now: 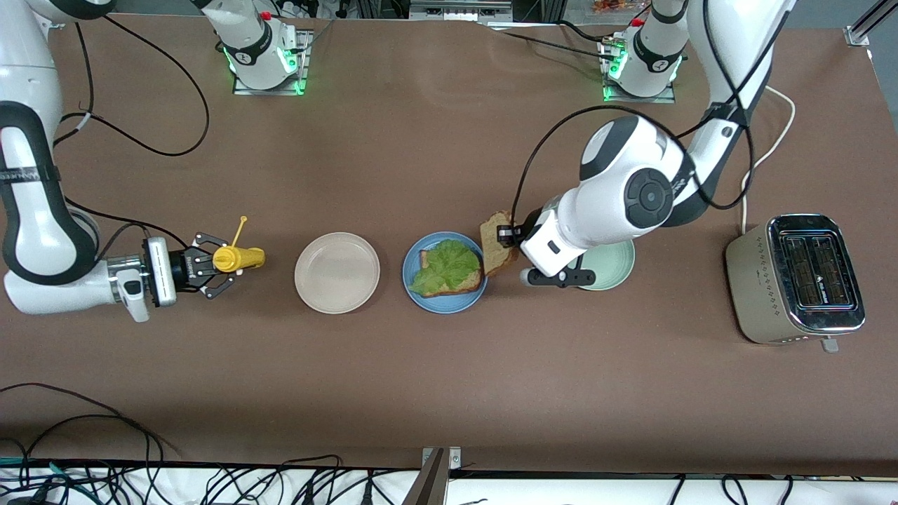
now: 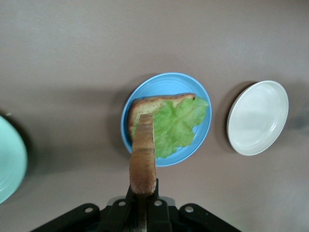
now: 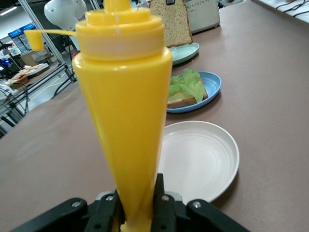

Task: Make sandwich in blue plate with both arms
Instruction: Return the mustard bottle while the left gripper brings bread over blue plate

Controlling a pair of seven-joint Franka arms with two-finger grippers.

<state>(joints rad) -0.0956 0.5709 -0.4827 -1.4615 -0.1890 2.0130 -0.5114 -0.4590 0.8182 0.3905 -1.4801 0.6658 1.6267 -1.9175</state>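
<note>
My left gripper must move bread toward lettuce before opening.
The blue plate (image 1: 445, 303) holds one slice of brown bread (image 1: 425, 258) with a ruffled green lettuce leaf (image 1: 449, 265) on it. My left gripper (image 1: 508, 235) is shut on a second bread slice (image 1: 494, 244), held on edge over the blue plate's rim toward the left arm's end. The left wrist view shows that slice (image 2: 143, 159) edge-on between the fingers, above the plate (image 2: 159, 87) and lettuce (image 2: 178, 123). My right gripper (image 1: 214, 265) is shut on a yellow squeeze bottle (image 1: 240, 259) beside the beige plate; the bottle (image 3: 125, 111) fills the right wrist view.
A beige plate (image 1: 337, 272) lies beside the blue one toward the right arm's end. A pale green plate (image 1: 610, 270) sits partly under the left arm. A silver toaster (image 1: 800, 277) stands at the left arm's end. Cables run along the table's near edge.
</note>
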